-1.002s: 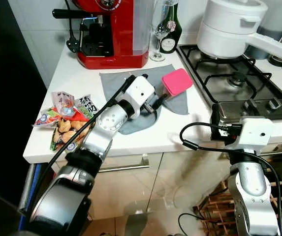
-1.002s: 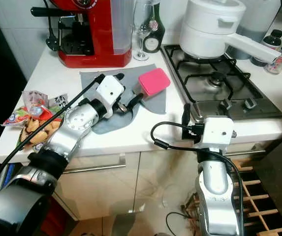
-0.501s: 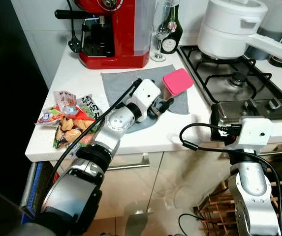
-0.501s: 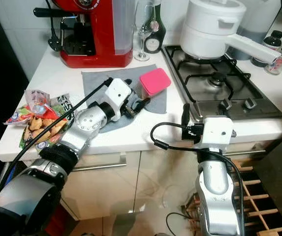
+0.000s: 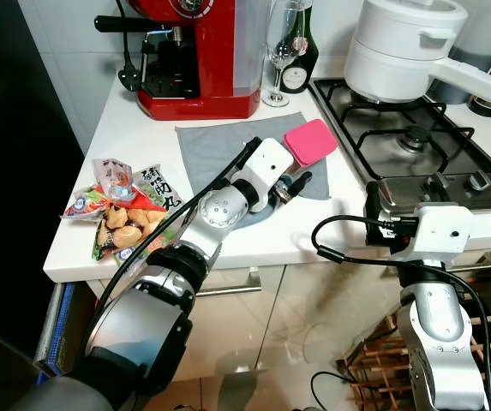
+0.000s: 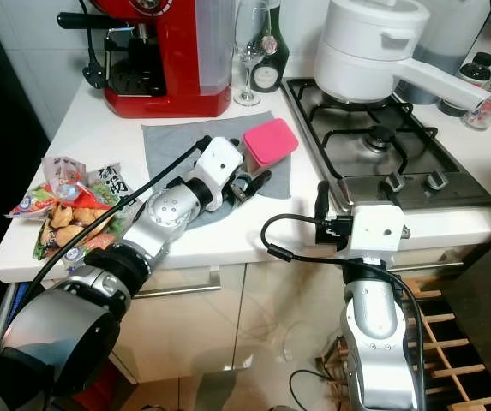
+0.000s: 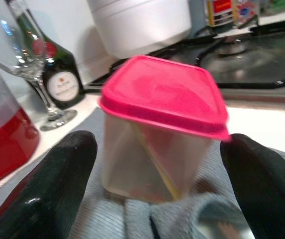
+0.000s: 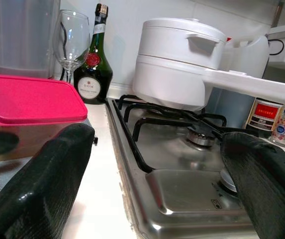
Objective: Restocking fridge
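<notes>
The left gripper grabs the narrower sides of the clear container next, because the pink lid (image 5: 309,141) flares out nearly as wide as the open fingers.
A clear container with a pink lid (image 5: 309,141) stands on a grey cloth (image 5: 215,141) on the white counter (image 5: 134,137). My left gripper (image 5: 295,173) reaches across the cloth and stops just short of the container, open. In the left wrist view the container (image 7: 164,124) sits close ahead, framed by the two black fingers (image 7: 40,189), with no contact visible. My right gripper (image 8: 152,199) hovers open at the counter's front edge by the hob, holding nothing; the container (image 8: 30,112) shows off to one side of it.
A red coffee machine (image 5: 198,51), a wine glass (image 5: 279,43) and a dark bottle (image 5: 298,56) line the back. A white pot (image 5: 404,43) sits on the gas hob (image 5: 408,141). Snack bags (image 5: 121,205) lie near the counter's left edge. A wooden rack (image 5: 374,364) stands on the floor.
My left gripper has slid rightward over the cloth, closing in on the pink-lidded container. The right arm has stayed put.
</notes>
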`<state>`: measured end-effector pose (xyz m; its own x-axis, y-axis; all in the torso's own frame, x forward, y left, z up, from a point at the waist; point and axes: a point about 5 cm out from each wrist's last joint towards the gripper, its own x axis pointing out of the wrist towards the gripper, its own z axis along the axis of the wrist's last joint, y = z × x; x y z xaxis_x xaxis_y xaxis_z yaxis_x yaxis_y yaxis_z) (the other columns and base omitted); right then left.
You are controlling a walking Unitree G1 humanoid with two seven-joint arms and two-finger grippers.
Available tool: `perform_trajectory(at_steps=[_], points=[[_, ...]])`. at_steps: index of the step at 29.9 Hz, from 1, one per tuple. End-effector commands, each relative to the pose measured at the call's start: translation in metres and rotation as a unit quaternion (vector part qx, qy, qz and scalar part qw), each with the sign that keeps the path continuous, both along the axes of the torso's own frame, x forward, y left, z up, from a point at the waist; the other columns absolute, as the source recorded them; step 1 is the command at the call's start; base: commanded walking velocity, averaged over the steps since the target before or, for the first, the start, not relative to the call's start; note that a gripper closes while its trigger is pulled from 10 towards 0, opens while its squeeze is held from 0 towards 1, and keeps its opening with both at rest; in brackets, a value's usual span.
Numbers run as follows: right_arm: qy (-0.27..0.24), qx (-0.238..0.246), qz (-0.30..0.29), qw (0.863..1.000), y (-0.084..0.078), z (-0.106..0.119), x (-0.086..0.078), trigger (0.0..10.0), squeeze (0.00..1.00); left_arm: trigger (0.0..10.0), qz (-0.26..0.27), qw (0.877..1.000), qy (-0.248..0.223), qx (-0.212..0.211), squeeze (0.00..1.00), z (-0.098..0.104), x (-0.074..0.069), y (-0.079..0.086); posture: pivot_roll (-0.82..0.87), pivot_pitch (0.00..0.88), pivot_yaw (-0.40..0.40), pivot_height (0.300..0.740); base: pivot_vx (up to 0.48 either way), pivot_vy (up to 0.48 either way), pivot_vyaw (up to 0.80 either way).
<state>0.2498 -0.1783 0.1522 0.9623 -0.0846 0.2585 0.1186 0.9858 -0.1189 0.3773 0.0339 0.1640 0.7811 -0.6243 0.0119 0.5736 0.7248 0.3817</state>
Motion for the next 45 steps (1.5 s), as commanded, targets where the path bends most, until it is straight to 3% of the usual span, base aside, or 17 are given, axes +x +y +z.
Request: perform_trajectory(at_steps=[1, 11, 18, 24, 26, 27, 34, 37, 45], points=[[-0.001, -0.006, -0.002, 1.000, -0.002, 0.001, -0.002, 10.0, 0.00, 10.0, 0.010, 1.000, 0.000, 0.002, 0.00, 0.004, 0.003, -0.002, -0.19, 0.000, -0.010, 0.740, 0.000, 0.000, 0.00], [0.002, -0.008, -0.001, 1.000, -0.002, -0.001, -0.001, 10.0, 0.00, 10.0, 0.028, 0.999, 0.016, -0.003, 0.00, 0.004, 0.006, -0.004, -0.19, 0.000, -0.006, 0.740, 0.000, 0.000, 0.00], [0.002, -0.010, 0.000, 1.000, -0.002, -0.001, -0.001, 10.0, 0.00, 10.0, 0.023, 0.999, 0.038, 0.027, 0.00, -0.007, 0.002, -0.009, -0.21, 0.000, -0.003, 0.740, 0.000, 0.000, 0.00], [0.002, -0.012, -0.002, 1.000, -0.003, 0.000, -0.003, 10.0, 0.00, 10.0, 0.018, 0.999, 0.043, 0.022, 0.00, -0.006, 0.002, -0.013, -0.21, 0.000, -0.002, 0.740, 0.000, 0.000, 0.00], [0.003, -0.014, -0.002, 1.000, -0.003, -0.001, -0.003, 10.0, 0.00, 0.5, 0.013, 0.999, 0.044, 0.019, 0.00, -0.005, 0.002, -0.014, -0.22, 0.000, -0.003, 0.740, 0.000, 0.000, 0.00], [0.003, -0.014, -0.002, 1.000, -0.003, -0.001, -0.003, 10.0, 0.00, 0.0, 0.015, 0.999, 0.044, 0.019, 0.00, -0.004, 0.002, -0.014, -0.22, 0.000, -0.003, 0.740, 0.000, 0.000, 0.00], [-0.001, -0.014, -0.003, 1.000, -0.003, 0.001, 0.000, 10.0, 0.00, 0.0, 0.021, 0.998, 0.056, 0.003, 0.00, -0.003, 0.004, -0.012, -0.22, 0.000, 0.004, 0.740, 0.000, 0.000, 0.00], [-0.001, -0.014, -0.003, 1.000, -0.003, 0.000, 0.002, 10.0, 0.00, 0.0, 0.023, 0.996, 0.077, -0.047, 0.00, 0.002, 0.005, -0.015, -0.22, 0.000, 0.007, 0.740, 0.000, 0.000, 0.00], [-0.007, -0.009, -0.006, 1.000, -0.002, 0.002, 0.005, 10.0, 0.00, 0.0, -0.028, 0.997, 0.042, -0.059, 0.00, 0.009, -0.002, -0.029, -0.21, 0.000, 0.006, 0.740, 0.000, 0.000, 0.00]])
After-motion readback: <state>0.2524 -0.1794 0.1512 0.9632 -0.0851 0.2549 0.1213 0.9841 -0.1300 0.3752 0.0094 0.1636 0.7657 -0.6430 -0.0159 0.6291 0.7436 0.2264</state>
